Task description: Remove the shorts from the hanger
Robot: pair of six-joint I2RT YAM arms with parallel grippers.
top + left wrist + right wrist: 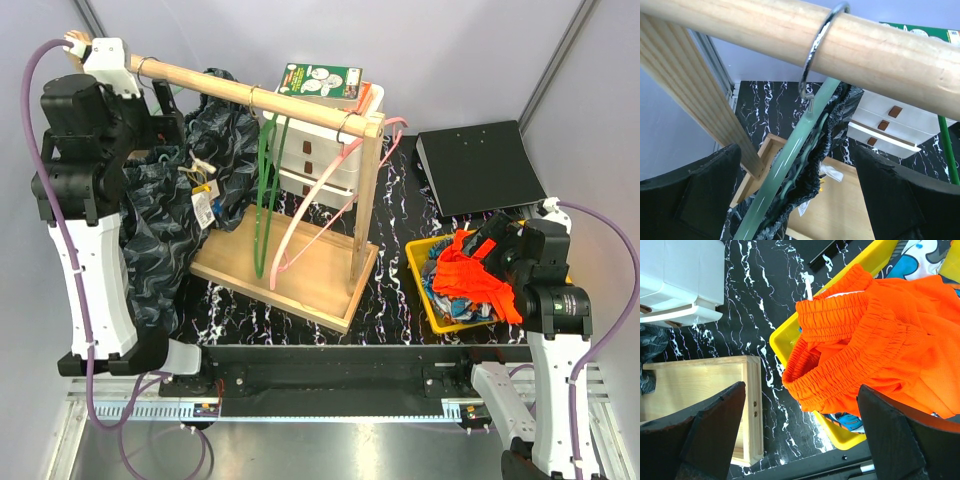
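The left gripper should next grab the teal hanger (785, 165) by the hanger's arm beside the metal hook, which leaves the hook and the waistband free, to remove the shorts.
The dark navy-grey patterned shorts (215, 140) hang from a teal hanger (785, 165) at the left end of the wooden rod (260, 95). Their gathered waistband (827, 145) hangs around the hanger, and the metal hook (815, 50) loops over the rod. My left gripper (797, 200) is open just under the rod, with the hanger and waistband between its fingers (690, 200) and apart from both. The orange shorts (880, 340) lie over the blue patterned shorts (920, 255) in a yellow bin (420, 265). My right gripper (800, 430) hovers open over the bin's edge, holding nothing.
An empty green hanger (265, 190) and an empty pink hanger (320, 190) hang on the rod. The rack stands on a wooden base (300, 270). Behind it are a white drawer unit (320, 160) with a green box (320, 80) on top. A black binder (480, 165) lies at back right.
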